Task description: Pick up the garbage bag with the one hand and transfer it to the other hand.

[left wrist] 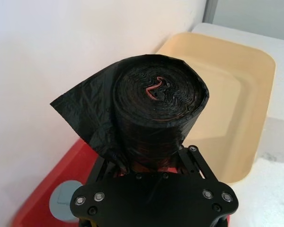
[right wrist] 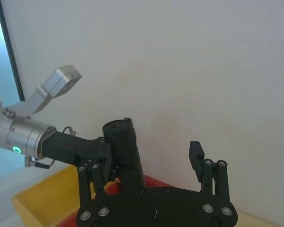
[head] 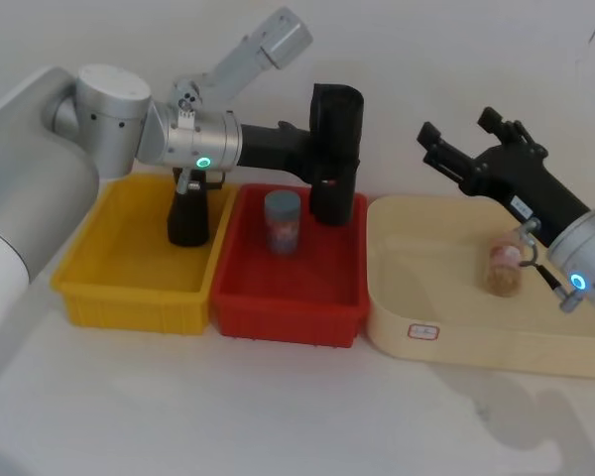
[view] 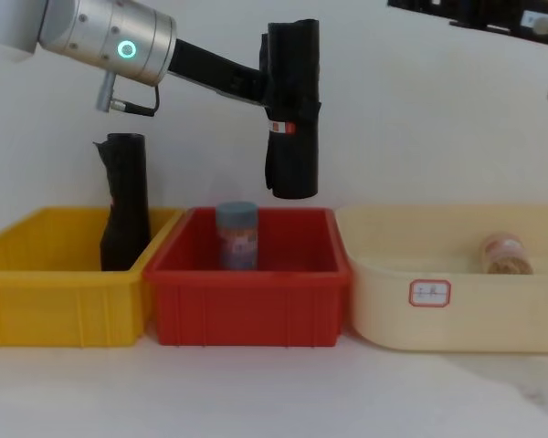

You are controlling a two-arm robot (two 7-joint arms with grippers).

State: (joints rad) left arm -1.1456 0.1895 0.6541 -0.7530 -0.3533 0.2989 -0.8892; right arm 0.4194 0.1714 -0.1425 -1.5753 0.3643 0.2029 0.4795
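I should next use my right gripper to grab the garbage bag by its top end [view: 293,44] [right wrist: 120,133], which is still free, since the fingers of my left gripper fill the middle of the bag.
The garbage bag [head: 335,149], a tall black roll with a white-and-red label band [view: 283,128], hangs upright above the red bin [head: 288,302]. My left gripper [head: 320,164], on the arm with the green ring light, is shut on its middle from the left side. The left wrist view looks down on the roll's top end [left wrist: 156,92], with a loose flap of plastic to one side. My right gripper [head: 461,129], on the blue-lit arm, is open above the cream tray [head: 446,337], to the right of the roll and apart from it. The right wrist view shows the roll [right wrist: 123,146] ahead between its spread fingers.
A second black roll [head: 188,213] without a label stands in the yellow bin [head: 129,297]. A jar with a grey lid [head: 283,220] stands in the red bin below the held roll. A small jar [head: 506,266] lies in the cream tray. A white wall is close behind.
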